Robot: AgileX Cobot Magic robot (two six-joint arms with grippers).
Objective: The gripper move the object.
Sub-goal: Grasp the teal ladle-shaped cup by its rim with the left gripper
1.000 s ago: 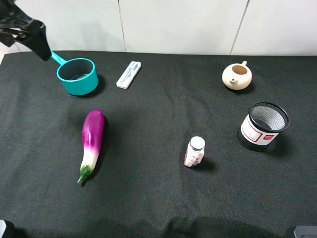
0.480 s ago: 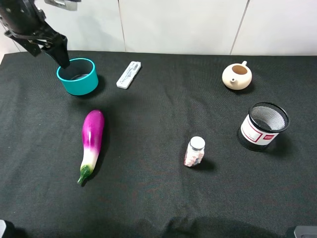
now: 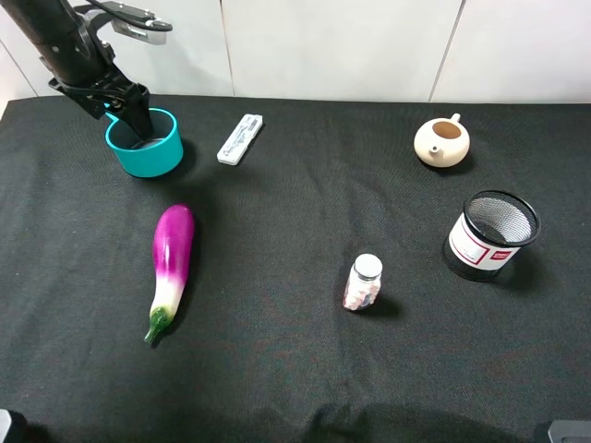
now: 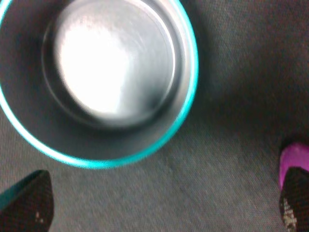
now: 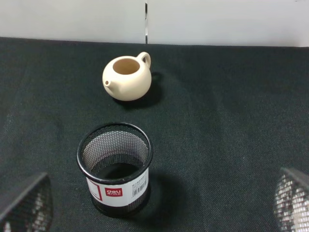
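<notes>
I will next use my left gripper to pinch the saucepan by its thin rim point(image 3: 113, 142), because the saucepan's round body is too wide for my fingers.
The teal saucepan point(image 3: 152, 155) stands at the back left of the black cloth. Its handle is hidden behind my left arm in the exterior view. My left gripper point(image 3: 136, 124) hangs over the pan's far-left rim, its black jaws pointing down. In the left wrist view the pan's grey inside point(image 4: 111, 63) fills the upper left of the frame. The left gripper point(image 4: 164, 208) is open, with its fingertips point(image 4: 29, 205) wide apart and holding nothing. A teal sliver shows beside one fingertip. My right gripper point(image 5: 157, 203) is open and empty, above the cloth near the mesh cup.
A white flat device point(image 3: 239, 138) lies right of the pan. A purple eggplant point(image 3: 172, 263) lies in front of it. A small pill bottle point(image 3: 364, 282) stands mid-table. The cream teapot point(image 3: 441, 141) and black mesh cup point(image 3: 491, 234) stand at the right.
My left arm has moved from the top left corner rightwards and down, until its gripper is over the saucepan's rim. The pan and the other things have not moved.
</notes>
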